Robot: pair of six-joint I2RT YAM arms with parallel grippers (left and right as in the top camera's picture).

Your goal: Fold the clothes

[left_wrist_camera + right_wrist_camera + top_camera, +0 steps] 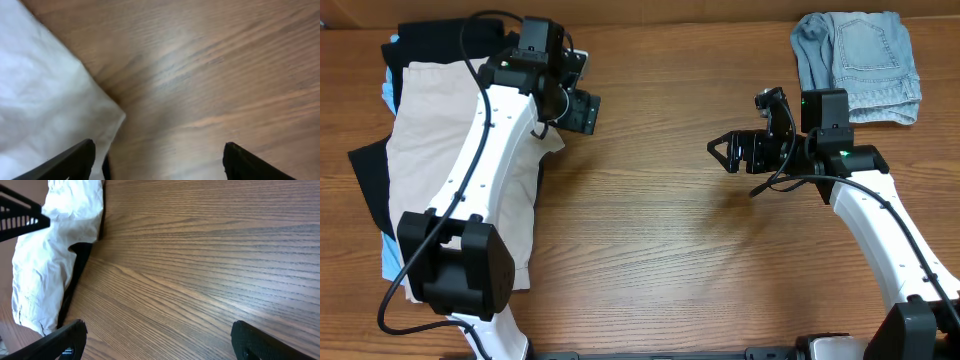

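Observation:
I should next grab the beige shorts with my left gripper by their left edge, which lies beside the black cloth. That will draw them off the pile for folding.
Pale beige khaki shorts lie on top of a pile at the table's left, over black garments and a bit of light blue cloth. They also show in the left wrist view and the right wrist view. Folded faded blue denim shorts sit at the far right. My left gripper is open and empty just right of the pile's upper corner; its fingertips straddle the beige edge and bare wood. My right gripper is open and empty over bare wood, its fingertips wide apart.
The wooden table runs between the pile and the denim shorts. The left arm lies across the beige shorts. Its gripper shows as a black grid at the top left of the right wrist view.

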